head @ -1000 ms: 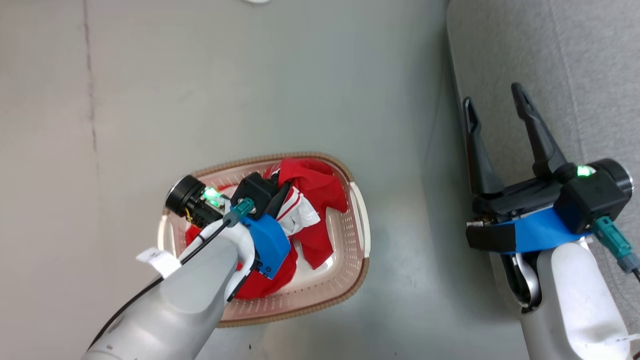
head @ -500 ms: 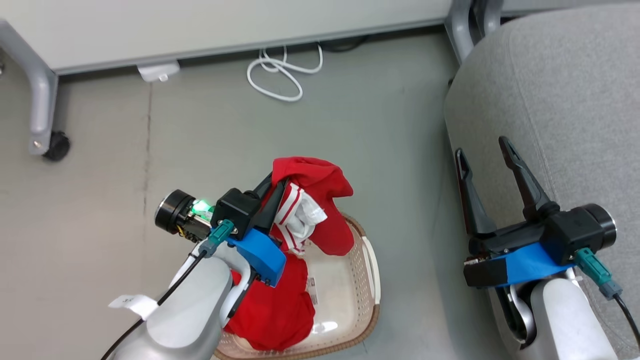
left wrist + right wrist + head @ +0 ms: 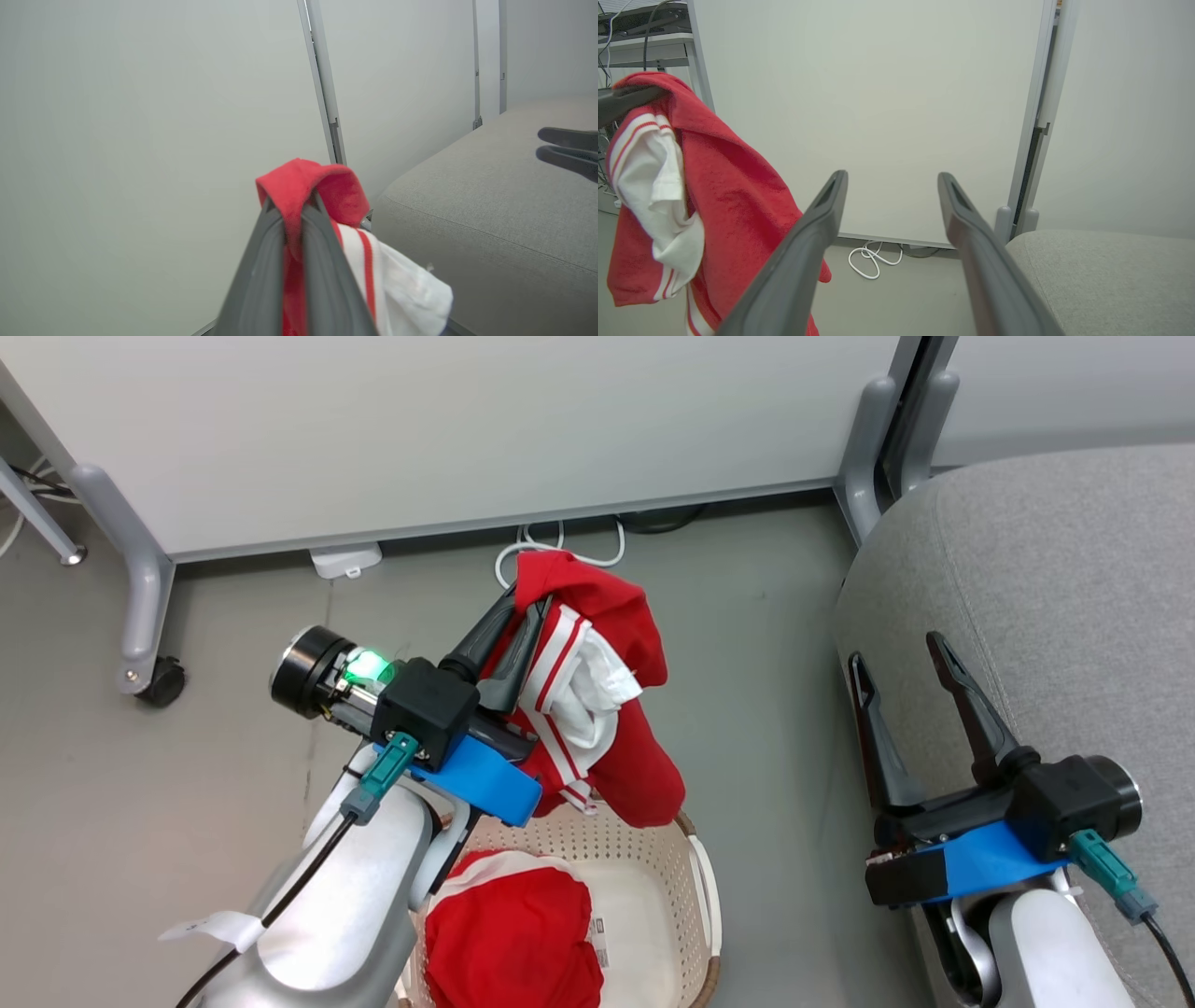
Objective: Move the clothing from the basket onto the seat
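Note:
Next, my right gripper grabs the red garment by its white striped-trim section (image 3: 584,693) to move the clothing onto the seat (image 3: 1074,597).
My left gripper (image 3: 527,607) is shut on a red garment with white-striped trim (image 3: 644,747), which hangs from its fingertips above the cream perforated basket (image 3: 702,887). In the left wrist view the gripper (image 3: 289,205) pinches a red fold of the garment (image 3: 299,179). A second red piece (image 3: 513,943) lies in the basket beside the label sticker. The grey woven seat (image 3: 1074,597) is at the right. My right gripper (image 3: 894,651) stands open at the seat's left edge, holding nothing. In the right wrist view the open gripper (image 3: 892,176) has the hanging garment (image 3: 728,186) to its left and the seat (image 3: 1101,270) at the lower right.
A pale wheeled partition panel (image 3: 467,429) stands behind the basket, with a caster (image 3: 159,681) at the left and a grey leg (image 3: 864,457) near the seat. A white cable (image 3: 560,537) lies coiled on the grey floor under the panel.
My left gripper has lifted the striped red garment up out of the basket, leaving the other red piece inside. The head camera has tilted up. The right gripper stays open.

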You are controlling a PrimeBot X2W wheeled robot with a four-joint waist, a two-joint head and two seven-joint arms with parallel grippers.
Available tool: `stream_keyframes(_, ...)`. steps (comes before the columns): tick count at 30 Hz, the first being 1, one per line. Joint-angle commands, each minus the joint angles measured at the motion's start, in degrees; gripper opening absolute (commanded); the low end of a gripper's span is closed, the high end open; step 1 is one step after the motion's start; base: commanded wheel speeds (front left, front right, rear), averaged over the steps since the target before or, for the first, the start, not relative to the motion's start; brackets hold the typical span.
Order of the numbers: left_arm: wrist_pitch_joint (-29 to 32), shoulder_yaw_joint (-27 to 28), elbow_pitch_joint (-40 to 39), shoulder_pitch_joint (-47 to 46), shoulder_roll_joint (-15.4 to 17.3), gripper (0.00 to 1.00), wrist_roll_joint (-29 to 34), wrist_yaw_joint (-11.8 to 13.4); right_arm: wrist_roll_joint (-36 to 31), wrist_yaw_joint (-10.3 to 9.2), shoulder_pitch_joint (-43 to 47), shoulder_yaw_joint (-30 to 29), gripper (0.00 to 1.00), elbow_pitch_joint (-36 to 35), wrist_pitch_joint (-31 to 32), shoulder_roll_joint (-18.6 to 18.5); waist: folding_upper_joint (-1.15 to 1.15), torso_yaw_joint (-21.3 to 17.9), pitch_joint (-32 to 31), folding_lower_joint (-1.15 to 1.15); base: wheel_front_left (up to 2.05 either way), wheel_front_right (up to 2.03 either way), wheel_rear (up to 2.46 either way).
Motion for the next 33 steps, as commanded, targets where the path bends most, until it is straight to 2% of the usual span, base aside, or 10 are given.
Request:
stream_keyframes(1, -0.28, 0.64, -1.16, -0.87, -0.22, 0.00, 0.74, -0.40, 0.36, 0.03, 1.17, 0.19, 1.00, 0.10, -0.04, -0.19, 0.00, 0.21, -0.99, 0.01, 0.00, 0.00, 0.00)
stream_keyframes(18, -0.28, 2.02, -3.93, -3.21, -2.29, 0.00, 3.00, -2.29, 1.92, 0.03, 1.74, 2.63, 1.00, -1.02, -0.04, -0.19, 0.00, -0.01, -2.08, 0.01, 0.00, 0.00, 0.00)
stream_keyframes(27, -0.29, 2.06, -3.66, -4.24, -3.14, 0.00, 3.64, -2.68, 3.00, 0.03, -1.38, 11.49, 1.00, -2.03, -0.04, -0.19, 0.00, 0.25, -0.70, 0.01, 0.00, 0.00, 0.00)
stream_keyframes(33, -0.29, 1.44, -3.60, -5.22, -3.86, 0.00, 3.93, -2.88, 3.51, 0.03, -4.69, 17.41, 1.00, -0.14, -0.04, -0.21, 0.00, 0.89, 0.04, 0.01, 0.00, 0.00, 0.00)
